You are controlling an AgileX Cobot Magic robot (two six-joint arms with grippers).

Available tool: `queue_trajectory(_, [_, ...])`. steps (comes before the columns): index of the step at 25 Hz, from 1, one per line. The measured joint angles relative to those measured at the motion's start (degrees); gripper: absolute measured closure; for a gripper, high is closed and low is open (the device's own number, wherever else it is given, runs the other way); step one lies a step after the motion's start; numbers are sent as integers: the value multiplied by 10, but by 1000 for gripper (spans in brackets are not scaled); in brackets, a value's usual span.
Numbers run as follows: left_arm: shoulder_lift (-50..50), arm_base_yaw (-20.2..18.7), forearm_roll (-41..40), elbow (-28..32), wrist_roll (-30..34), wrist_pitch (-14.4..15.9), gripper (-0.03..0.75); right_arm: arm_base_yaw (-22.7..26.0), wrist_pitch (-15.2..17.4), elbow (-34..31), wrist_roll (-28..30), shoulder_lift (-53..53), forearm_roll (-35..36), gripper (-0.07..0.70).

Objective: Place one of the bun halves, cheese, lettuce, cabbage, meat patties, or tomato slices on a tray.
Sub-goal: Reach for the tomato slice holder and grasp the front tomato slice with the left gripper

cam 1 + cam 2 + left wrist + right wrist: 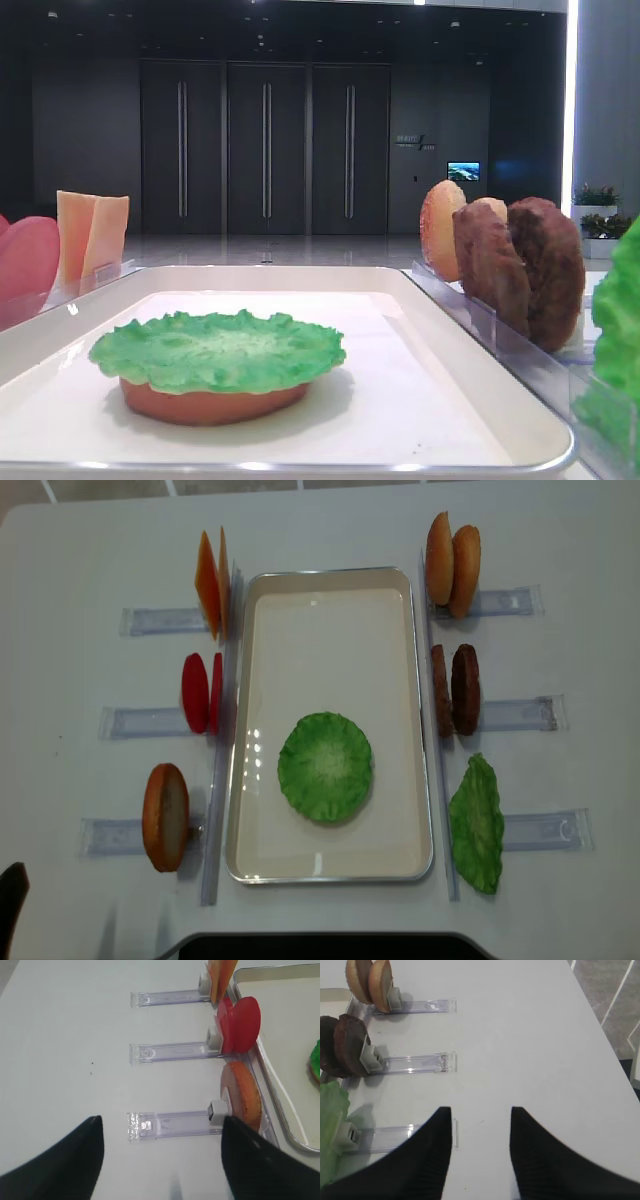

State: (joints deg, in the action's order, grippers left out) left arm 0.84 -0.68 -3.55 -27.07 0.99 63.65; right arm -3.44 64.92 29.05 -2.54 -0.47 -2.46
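The other tomato slice [195, 693] and the holder's clear bar crowd the lower part of the tomato slice, so my left gripper next needs to grab it by its upper edge [217, 680].
The white tray [330, 610] lies in the middle of the table. In it a bun half [210, 403] lies flat under a green lettuce leaf [325, 765]. Left of the tray, cheese [220, 980], tomato slices [240, 1025] and one bun half [242, 1097] stand upright in their holders. My left gripper [161, 1125] is open wide over bare table left of that bun half, holding nothing. My right gripper [481, 1110] is open and empty over the table right of the tray. Near it are bun halves [370, 982], meat patties [342, 1045] and more lettuce [330, 1125].
Clear plastic holders [150, 723] stick out sideways from both long sides of the tray, three on each side [415, 1063]. The table's right edge [600, 1025] runs well off to the right of the right gripper, with grey floor beyond it.
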Motion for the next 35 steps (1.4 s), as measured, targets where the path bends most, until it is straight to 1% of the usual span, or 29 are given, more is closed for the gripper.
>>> queue_trajectory(3, [-1,0,-17,-8,-1,5,176,0,0,0,0,0,0,358])
queue_trajectory(6, [-20,0,-11,-10,-2,6,193,0,0,0,0,0,0,358])
queue_trajectory(10, [-77,0,-8,-10,-5,7,197,0,0,0,0,0,0,358])
queue_trajectory(14, [-160,0,-8,-26,-34,7,197,0,0,0,0,0,0,358])
queue_trajectory(23, [-395,0,-8,-142,-56,6,198,0,0,0,0,0,0,358])
queue_trajectory(27, [-513,0,-8,-186,-59,-2,198,0,0,0,0,0,0,358])
queue_trajectory(31, [-624,0,-8,-230,-60,-24,199,0,0,0,0,0,0,358])
queue_trajectory(35, [-708,0,-8,-273,-60,-42,199,0,0,0,0,0,0,358])
